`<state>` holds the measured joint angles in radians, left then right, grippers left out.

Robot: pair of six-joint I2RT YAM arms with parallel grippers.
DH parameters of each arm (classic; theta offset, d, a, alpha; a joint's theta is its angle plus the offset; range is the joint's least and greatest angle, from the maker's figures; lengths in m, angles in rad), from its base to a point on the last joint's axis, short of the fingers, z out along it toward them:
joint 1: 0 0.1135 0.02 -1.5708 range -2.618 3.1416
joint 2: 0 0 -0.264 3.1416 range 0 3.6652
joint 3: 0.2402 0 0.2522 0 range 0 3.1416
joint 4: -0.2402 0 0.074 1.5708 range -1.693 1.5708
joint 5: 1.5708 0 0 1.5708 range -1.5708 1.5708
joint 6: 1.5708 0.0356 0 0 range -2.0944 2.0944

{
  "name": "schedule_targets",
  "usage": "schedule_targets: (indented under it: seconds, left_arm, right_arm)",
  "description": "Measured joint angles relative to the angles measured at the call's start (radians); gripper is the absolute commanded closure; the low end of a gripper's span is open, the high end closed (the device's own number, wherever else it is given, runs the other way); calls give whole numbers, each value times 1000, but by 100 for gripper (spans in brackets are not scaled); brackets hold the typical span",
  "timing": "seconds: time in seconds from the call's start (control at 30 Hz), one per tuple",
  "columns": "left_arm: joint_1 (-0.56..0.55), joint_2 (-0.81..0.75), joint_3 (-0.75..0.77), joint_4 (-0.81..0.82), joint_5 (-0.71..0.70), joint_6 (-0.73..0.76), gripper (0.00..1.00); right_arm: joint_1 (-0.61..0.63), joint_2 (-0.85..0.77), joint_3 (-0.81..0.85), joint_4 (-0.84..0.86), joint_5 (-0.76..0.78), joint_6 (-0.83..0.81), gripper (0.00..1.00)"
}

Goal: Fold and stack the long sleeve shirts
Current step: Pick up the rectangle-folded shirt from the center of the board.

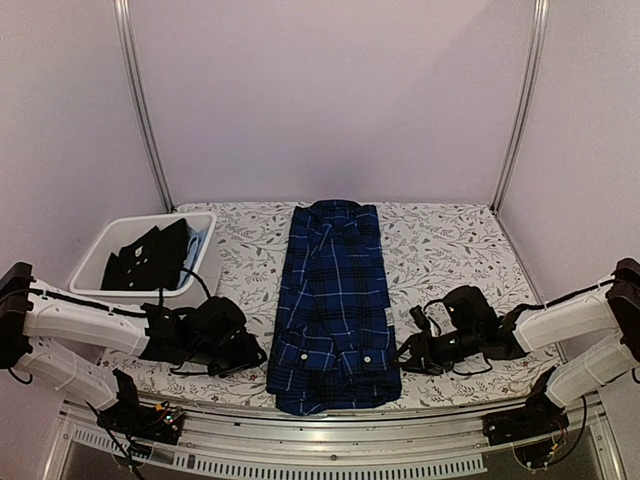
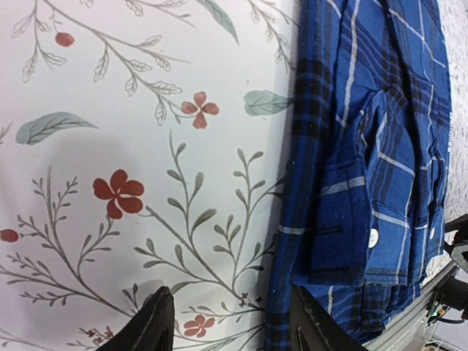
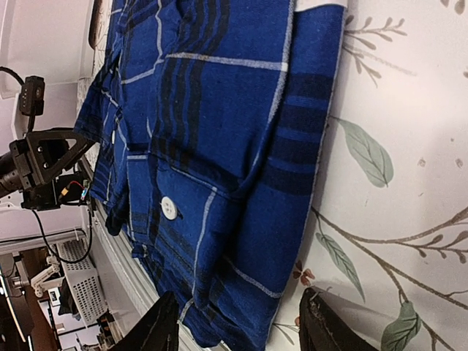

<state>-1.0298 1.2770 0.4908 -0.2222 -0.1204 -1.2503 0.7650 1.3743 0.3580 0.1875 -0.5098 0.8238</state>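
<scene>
Next, my left gripper grabs the shirt's side edge near the hem point(image 1: 272, 376) point(image 2: 277, 319), opposite my right gripper, to fold the shirt toward the collar.
One long sleeve shirt point(image 1: 335, 300), navy blue plaid with white buttons, lies in the middle of the table, folded into a long narrow strip with its collar at the far end. My left gripper point(image 1: 255, 352) is low at the strip's near left edge and my right gripper point(image 1: 408, 352) at its near right edge. In the left wrist view the gripper point(image 2: 232, 322) stands open, its fingers astride the shirt point(image 2: 365, 168) edge. In the right wrist view the gripper point(image 3: 238, 322) is open too, over the shirt point(image 3: 219, 131) hem and a buttoned cuff.
A white bin point(image 1: 100, 285) at the back left holds dark cloth point(image 1: 150, 258). The table wears a floral cover point(image 1: 450, 250). A metal rail point(image 1: 320, 440) runs along the near edge, and upright poles stand at the back corners.
</scene>
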Motion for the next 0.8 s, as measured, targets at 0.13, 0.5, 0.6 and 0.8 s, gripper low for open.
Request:
schedule_targets:
  seconds: [0.13, 0.5, 0.6, 0.8]
  left_arm:
    - [0, 45, 5, 32, -6, -19, 45]
    - [0, 164, 46, 183, 63, -11, 59]
    - [0, 192, 56, 212, 108, -2, 63]
    - [0, 224, 59, 263, 172, 5, 71]
  right_arm:
    - [0, 21, 0, 34, -11, 10, 45]
    - [0, 55, 0, 86, -41, 17, 46]
    - [0, 66, 0, 99, -50, 19, 49]
    - [0, 81, 0, 115, -56, 25, 53]
